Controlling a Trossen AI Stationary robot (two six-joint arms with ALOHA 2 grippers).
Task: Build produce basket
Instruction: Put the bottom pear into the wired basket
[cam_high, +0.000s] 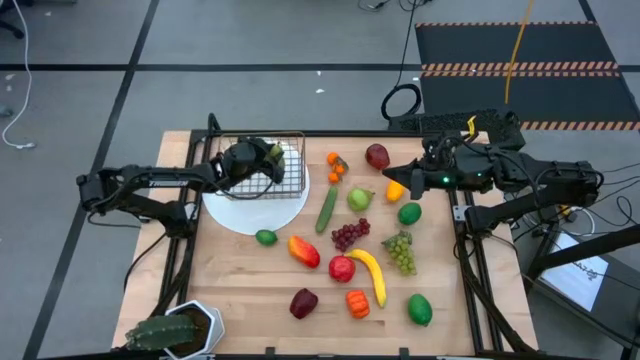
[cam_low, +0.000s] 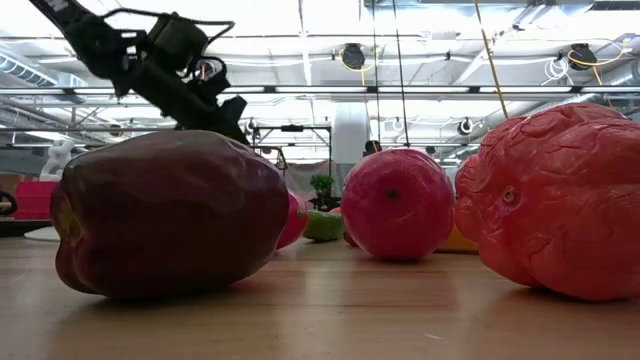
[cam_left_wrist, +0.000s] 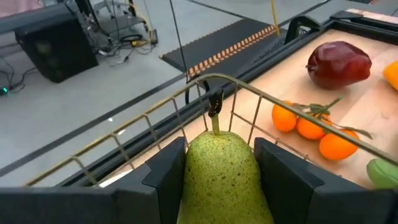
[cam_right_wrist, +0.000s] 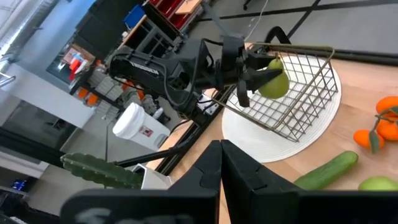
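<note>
I should lower the green pear with my left gripper about 6 cm and move it about 4 cm outward before releasing it, because it hangs high, up by the wire basket's far rim in the left wrist view.
The wire basket (cam_high: 285, 170) stands on a round white plate (cam_high: 255, 212) at the table's far left. My left gripper (cam_high: 262, 160) reaches over it from the left, shut on a green pear (cam_left_wrist: 221, 177), which shows over the basket's grid (cam_right_wrist: 301, 93) in the right wrist view. Loose produce lies across the table: a red apple (cam_high: 377, 155), oranges (cam_high: 336, 165), a cucumber (cam_high: 326, 208), grapes (cam_high: 350, 234), a banana (cam_high: 372, 275) and more. My right gripper (cam_high: 392, 178) hangs shut and bare above the table's right side. My left gripper pinches the pear's wide body (cam_left_wrist: 186, 180) between its two fingers (cam_left_wrist: 166, 177), one on each side. The fingers come from the table's left, slanting a little down, and lie along the pear. Its stem (cam_left_wrist: 215, 118) points ahead at the basket's far rim. Whether it touches the basket's floor I cannot tell.
A spiky potted plant (cam_high: 170, 330) stands at the near left corner. A dark red pepper (cam_high: 303, 302), an orange pepper (cam_high: 358, 303) and a lime (cam_high: 419, 309) lie near the front edge. Bare wood shows at the near left, between plate and plant.
</note>
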